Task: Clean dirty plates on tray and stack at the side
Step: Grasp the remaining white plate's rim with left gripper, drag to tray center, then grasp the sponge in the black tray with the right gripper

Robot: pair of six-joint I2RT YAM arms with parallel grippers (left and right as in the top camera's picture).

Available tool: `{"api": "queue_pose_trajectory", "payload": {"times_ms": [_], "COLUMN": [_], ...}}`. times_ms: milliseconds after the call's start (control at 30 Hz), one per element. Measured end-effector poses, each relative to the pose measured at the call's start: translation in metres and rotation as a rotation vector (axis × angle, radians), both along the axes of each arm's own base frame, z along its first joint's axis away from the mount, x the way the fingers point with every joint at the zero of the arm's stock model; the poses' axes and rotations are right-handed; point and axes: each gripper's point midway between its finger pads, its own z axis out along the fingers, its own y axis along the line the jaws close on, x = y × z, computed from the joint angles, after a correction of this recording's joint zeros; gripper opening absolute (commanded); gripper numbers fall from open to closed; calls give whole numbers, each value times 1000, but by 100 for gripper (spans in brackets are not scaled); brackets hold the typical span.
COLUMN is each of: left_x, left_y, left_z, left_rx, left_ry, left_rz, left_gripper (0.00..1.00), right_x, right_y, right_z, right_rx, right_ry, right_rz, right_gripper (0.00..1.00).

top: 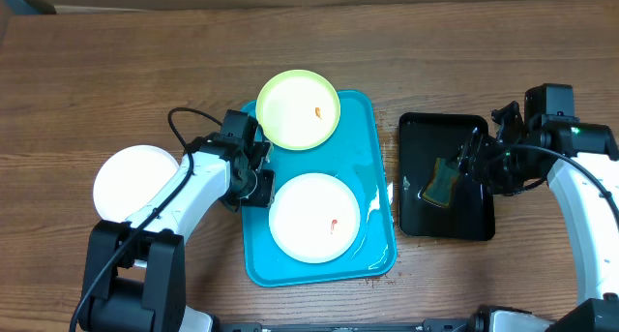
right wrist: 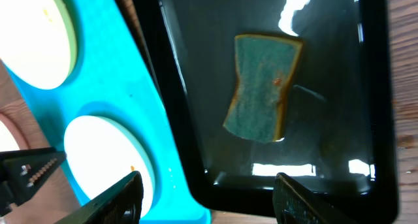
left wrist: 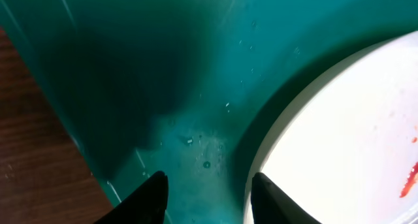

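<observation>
Next, my left gripper grabs the smeared white plate's rim on the side away from the black tray, leaving its smeared side open to clean and stack.
The turquoise tray (top: 368, 158) holds the pale yellow-green plate (top: 298, 109) at its far end and a white plate (top: 314, 218) at its near end, each with an orange smear. The other white plate (top: 135, 182) lies on the table to the left, with no smear showing. My left gripper (top: 259, 182) is open and low over the tray's left edge; in the left wrist view (left wrist: 209, 198) its right finger is at the white plate's rim (left wrist: 339, 132). My right gripper (top: 472, 163) is open and empty over the black tray, above a green-and-yellow sponge (right wrist: 261, 87).
The smaller black tray (top: 455, 138) stands right of the turquoise tray, its floor wet and shiny, with the sponge (top: 440, 182) lying in it. The turquoise tray's floor (left wrist: 163, 67) has water drops. Bare wooden table lies all around.
</observation>
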Motion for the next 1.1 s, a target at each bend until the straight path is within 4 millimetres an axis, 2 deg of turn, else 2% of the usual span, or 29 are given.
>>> {"api": "queue_pose_trajectory", "payload": {"times_ms": [100,200,267,367,400,433,467,567,667,733,767,800,967,1100], "left_x": [10,22,17,1,-4,-10,-10,-13,-16,-12,-3,10,11,7], "left_y": [-3,-21,-31,-39,-39,-40,-40,-41,-33,-28,-28,-29,-33,-32], "left_z": [1,4,1,-9,-14,-19,-19,-20,-16,-9,-1,8,12,9], "left_rx": [-6,-66,-87,-88,-84,-80,-82,-94,-62,-48,-45,-46,-23,7], "left_ry": [-47,-108,-100,-55,-38,-15,-15,1,59,82,72,44,35,37], "left_rz": [-30,-81,-120,-171,-178,-191,-194,-197,-98,-16,22,50,50,38], "left_gripper": [38,34,33,25,19,8,4,4,4,4,4,4,4,4], "right_x": [0,0,0,0,0,0,0,0,-1,-2,-3,-4,2,10], "right_y": [-3,-4,-4,-4,-4,-4,-4,-4,-4,-3,-3,-3,-3,-3], "right_z": [-1,-1,-1,-2,-1,-2,-2,-2,-2,-9,-17,-32,-65,-81], "right_rx": [-16,-23,-23,-24,-23,-24,-24,-24,-23,-23,-23,-24,-43,-79], "right_ry": [1,2,3,3,3,3,2,4,7,8,12,18,1,10], "right_rz": [-3,-5,-5,-5,-5,-5,-5,-5,-4,-6,-13,-28,-105,-122], "right_gripper": [68,68,68,68,68,68,68,68,65,60,49,47,47,42]}}
